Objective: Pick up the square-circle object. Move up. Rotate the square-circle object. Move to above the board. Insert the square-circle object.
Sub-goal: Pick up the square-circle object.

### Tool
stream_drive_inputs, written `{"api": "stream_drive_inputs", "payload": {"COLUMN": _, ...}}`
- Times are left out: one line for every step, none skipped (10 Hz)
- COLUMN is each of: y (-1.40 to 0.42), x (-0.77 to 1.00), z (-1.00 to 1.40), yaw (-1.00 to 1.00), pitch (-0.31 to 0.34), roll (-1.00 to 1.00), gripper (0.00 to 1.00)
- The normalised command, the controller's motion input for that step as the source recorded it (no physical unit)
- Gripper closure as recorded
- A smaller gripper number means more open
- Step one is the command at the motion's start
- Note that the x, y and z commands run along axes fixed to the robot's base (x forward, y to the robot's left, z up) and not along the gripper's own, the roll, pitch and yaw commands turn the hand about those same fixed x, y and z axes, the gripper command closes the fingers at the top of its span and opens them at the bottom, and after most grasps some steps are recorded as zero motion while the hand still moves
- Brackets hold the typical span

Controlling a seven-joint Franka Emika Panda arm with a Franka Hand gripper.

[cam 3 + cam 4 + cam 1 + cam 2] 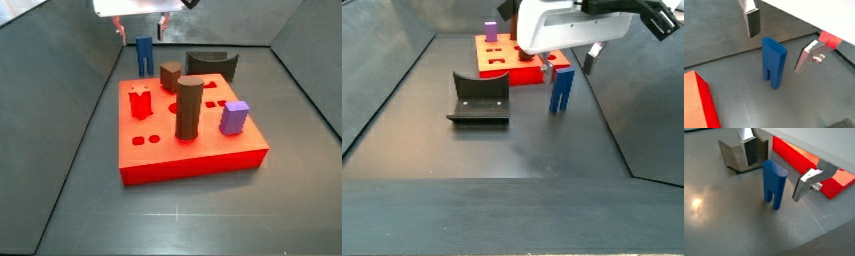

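Next, my gripper grips the square-circle object by its solid top end above the pegs, to rotate and insert the object.
The square-circle object (773, 62) is a tall bright-blue block that stands upright on the dark floor with its two prongs down. It also shows in a wrist view (774, 180) and in both side views (144, 55) (561, 90). My gripper (775, 51) is open just over it, with one finger (751, 22) on each side of the block's top and a gap to both. The gripper also shows in both side views (140, 28) (572, 55). The board (187, 150) is a thick red slab next to the block, and it shows in both wrist views (704, 100) (797, 155).
A tall dark-brown cylinder (190, 108), a lilac block (235, 117) and a short brown block (170, 75) stand in the board. The fixture (480, 98) stands on the floor beside the board and shows in a wrist view (741, 155). Dark walls enclose the floor.
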Motion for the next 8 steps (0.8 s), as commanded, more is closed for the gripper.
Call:
{"api": "stream_drive_inputs", "payload": {"y": -0.06, "x": 0.0, "z": -0.26, "yaw": 0.0, "pitch": 0.0, "roll": 0.0, "gripper": 0.0}}
{"api": "stream_drive_inputs", "payload": {"y": -0.09, "x": 0.08, "z": -0.27, "yaw": -0.14, "pitch": 0.02, "roll": 0.0, "gripper": 0.0}}
{"api": "stream_drive_inputs", "payload": {"y": -0.05, "x": 0.06, "z": -0.35, "yaw": -0.17, "pitch": 0.023, "roll": 0.0, "gripper": 0.0}}
{"api": "stream_drive_inputs", "payload": {"y": -0.02, "x": 0.04, "z": -0.31, "yaw": -0.18, "pitch": 0.019, "roll": 0.0, "gripper": 0.0}}
{"api": "stream_drive_inputs", "payload": {"y": 0.0, "x": 0.0, "z": -0.16, "yaw": -0.03, "pitch": 0.0, "roll": -0.02, "gripper": 0.0}}
{"api": "stream_drive_inputs", "payload": {"y": 0.0, "x": 0.0, "z": 0.0, "yaw": 0.0, "pitch": 0.001, "roll": 0.02, "gripper": 0.0}}
{"api": "stream_drive_inputs", "payload": {"y": 0.0, "x": 0.0, "z": 0.0, "yaw": 0.0, "pitch": 0.0, "roll": 0.0, "gripper": 0.0}}
{"api": "stream_drive_inputs", "payload": {"y": 0.0, "x": 0.0, "z": 0.0, "yaw": 0.0, "pitch": 0.0, "roll": 0.0, "gripper": 1.0}}
